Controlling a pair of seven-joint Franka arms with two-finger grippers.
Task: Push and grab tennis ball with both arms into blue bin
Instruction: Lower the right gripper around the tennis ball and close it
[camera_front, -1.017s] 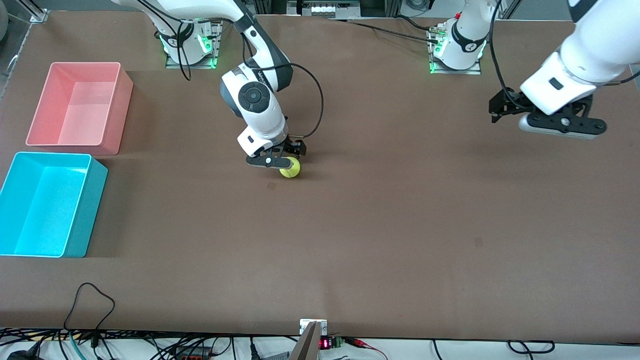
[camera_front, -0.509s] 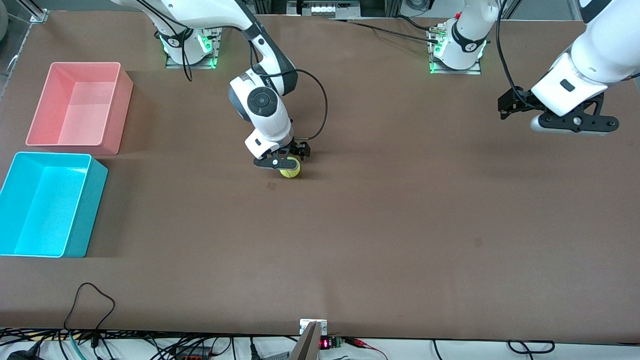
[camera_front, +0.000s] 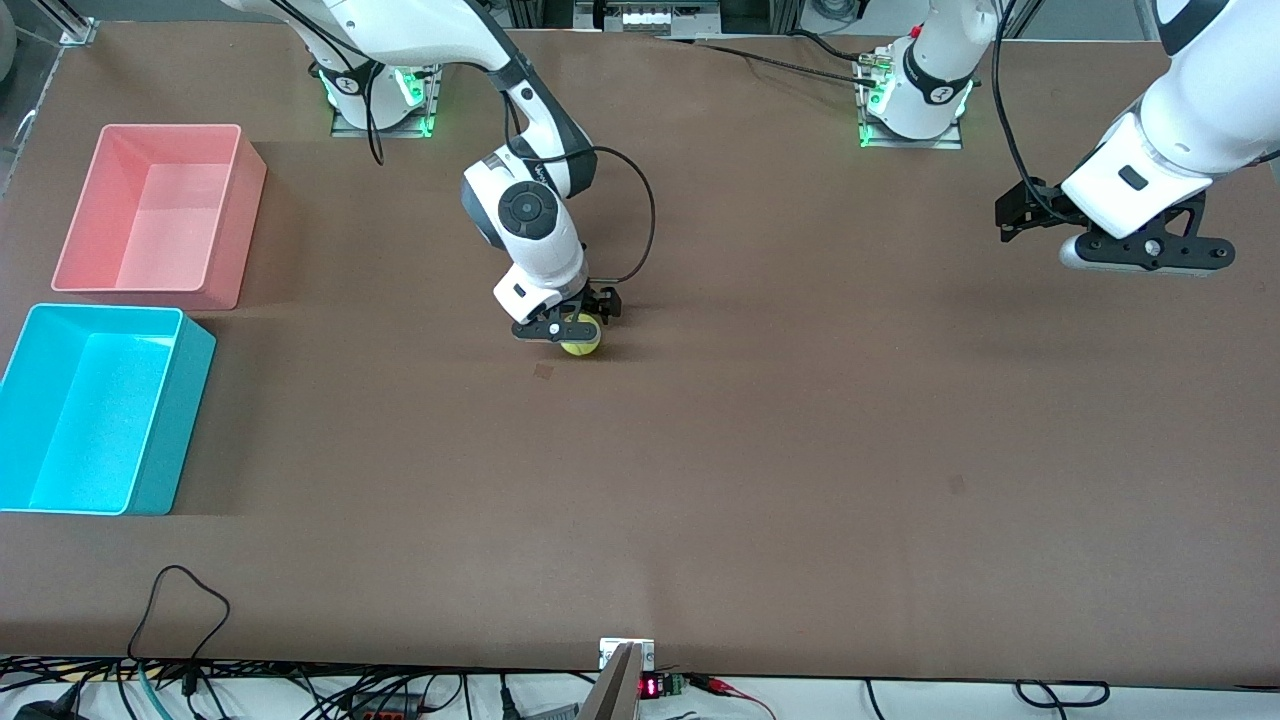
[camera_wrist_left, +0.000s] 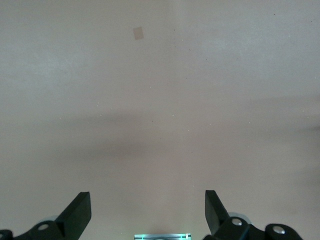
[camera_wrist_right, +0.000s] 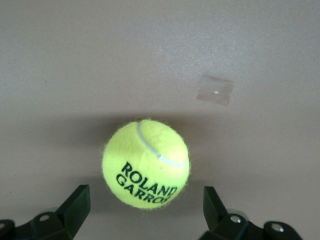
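The tennis ball has to get into the blue bin, so the robot's right gripper will next grab its sides on either side of the black lettering (camera_wrist_right: 146, 164).
The yellow-green tennis ball (camera_front: 581, 338) lies on the brown table near its middle. In the right wrist view the tennis ball (camera_wrist_right: 146, 163) shows black lettering. My right gripper (camera_front: 566, 325) hangs low right over the ball, open, its fingers (camera_wrist_right: 75, 205) wide on either side and not touching it. My left gripper (camera_front: 1012, 215) is open and empty, up in the air over bare table at the left arm's end; the left wrist view shows its fingers (camera_wrist_left: 77, 212) spread over bare table. The blue bin (camera_front: 196, 352) stands at the right arm's end, near the front camera.
A pink bin (camera_front: 240, 160) of the same shape stands beside the blue bin, farther from the front camera. Small tape patches (camera_front: 543, 371) mark the table near the ball; one patch also shows in the right wrist view (camera_wrist_right: 215, 90). Cables run along the table's near edge.
My right gripper has come lower and closer over the ball. My left arm has drawn back toward its end of the table and has nearly stopped. The ball has not moved.
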